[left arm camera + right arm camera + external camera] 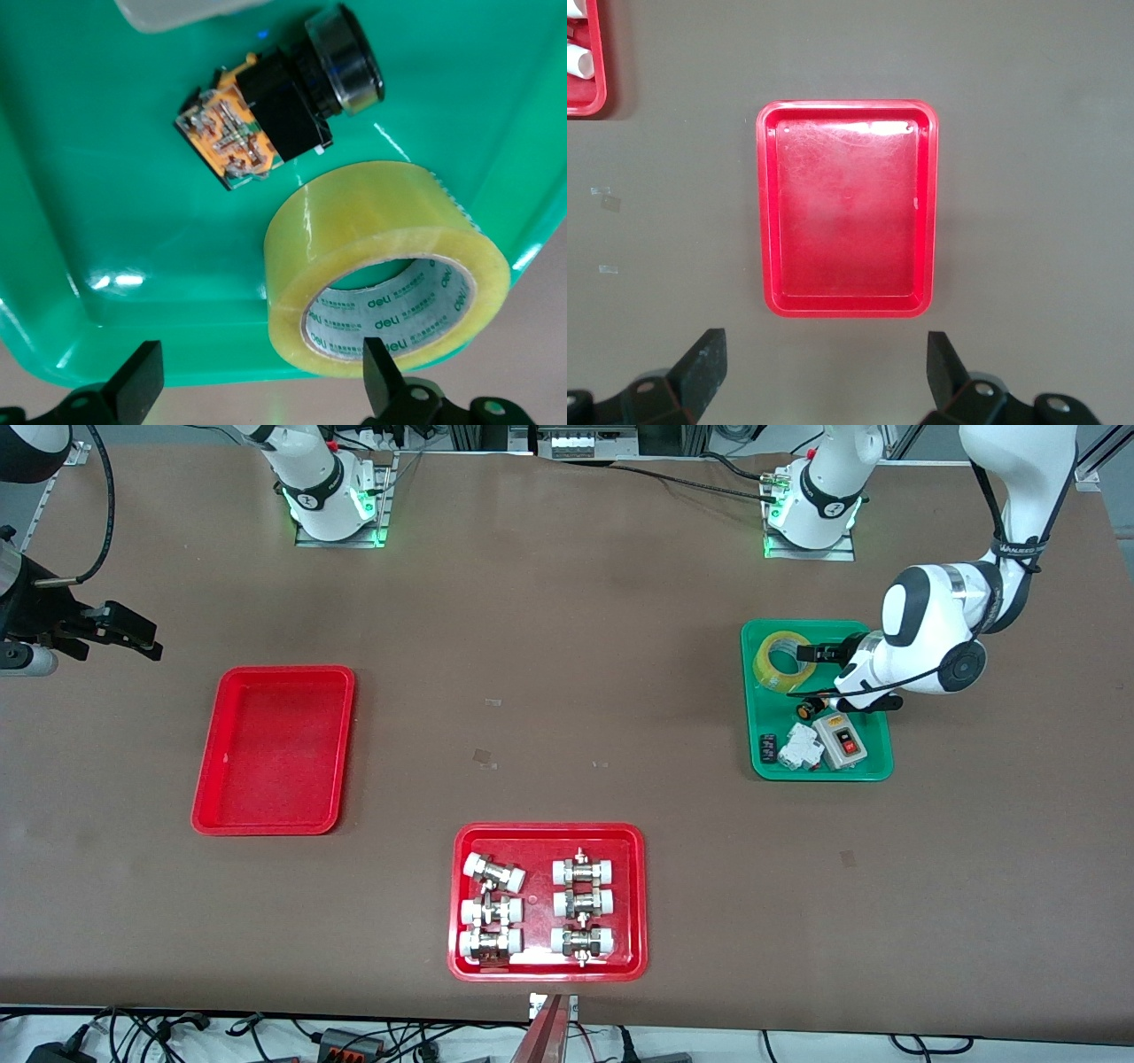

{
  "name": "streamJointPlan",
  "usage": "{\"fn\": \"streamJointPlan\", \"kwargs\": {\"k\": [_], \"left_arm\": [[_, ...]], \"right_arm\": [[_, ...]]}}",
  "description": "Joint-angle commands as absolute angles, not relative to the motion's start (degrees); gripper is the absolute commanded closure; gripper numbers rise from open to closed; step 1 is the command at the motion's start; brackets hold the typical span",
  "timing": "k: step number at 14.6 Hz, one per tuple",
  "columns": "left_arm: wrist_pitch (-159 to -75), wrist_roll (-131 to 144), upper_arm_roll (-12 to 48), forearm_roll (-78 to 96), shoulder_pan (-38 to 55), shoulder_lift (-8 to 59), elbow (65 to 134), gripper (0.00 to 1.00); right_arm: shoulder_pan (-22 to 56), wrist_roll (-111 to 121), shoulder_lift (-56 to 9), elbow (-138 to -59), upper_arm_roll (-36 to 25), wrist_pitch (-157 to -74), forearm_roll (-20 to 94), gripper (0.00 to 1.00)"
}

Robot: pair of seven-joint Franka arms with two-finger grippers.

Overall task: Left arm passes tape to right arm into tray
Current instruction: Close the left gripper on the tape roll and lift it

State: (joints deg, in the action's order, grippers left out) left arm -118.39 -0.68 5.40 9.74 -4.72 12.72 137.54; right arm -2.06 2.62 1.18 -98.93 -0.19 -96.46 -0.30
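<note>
My left gripper's fingers straddle the yellow tape's near side (297, 329), one at its pale core (390, 310), so it is time to close. Closing now would catch the tape.
The tape (781, 661), a translucent yellow roll with a pale core, lies in the green tray (873, 772) at the left arm's end. In the left wrist view the tape (390, 266) is close below. My left gripper (261, 376) is open and low over the tray's rim. One fingertip (379, 372) is over the roll's core, the other is off the roll. In the front view the left gripper (808, 654) is at the tape's edge. The plain red tray (273, 750) is empty. My right gripper (824, 363) is open and empty, waiting in the air beside that tray (846, 208).
The green tray also holds a black push-button switch (275, 111), a white breaker (802, 746) and a grey switch box (842, 744). A red tray with pipe fittings (547, 967) lies near the front edge, midway along the table.
</note>
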Motion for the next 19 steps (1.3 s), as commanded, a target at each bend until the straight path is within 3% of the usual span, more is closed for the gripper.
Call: {"fn": "streamJointPlan", "kwargs": {"k": [1, 3, 5, 12, 16, 19], "left_arm": [[-119.4, -0.6, 5.8, 10.9, -4.8, 13.0, 138.2, 0.22], [-119.4, -0.6, 5.9, 10.9, -4.8, 13.1, 138.1, 0.54], [-119.4, -0.7, 5.9, 11.0, -4.8, 13.5, 138.1, 0.71], [-119.3, -0.8, 5.9, 12.7, -4.8, 14.1, 138.1, 0.96], [-117.0, -1.3, 6.0, 12.7, -4.7, 12.7, 136.9, 0.99], [-110.8, -1.4, 5.8, 12.4, -4.6, 12.0, 131.3, 0.99]], "right_arm": [[-1.9, 3.4, 2.3, -99.0, -0.2, -95.9, -0.7, 0.0], [-1.9, 3.4, 2.0, -98.9, -0.2, -96.0, -0.7, 0.0], [-1.9, 3.4, 2.0, -98.9, -0.2, -96.2, -0.8, 0.0], [-1.9, 3.4, 2.0, -98.9, -0.2, -95.8, -0.8, 0.0], [-1.9, 3.4, 2.0, -98.9, -0.2, -95.8, -0.8, 0.0], [-1.9, 3.4, 2.0, -98.9, -0.2, -95.8, -0.8, 0.0]]}}
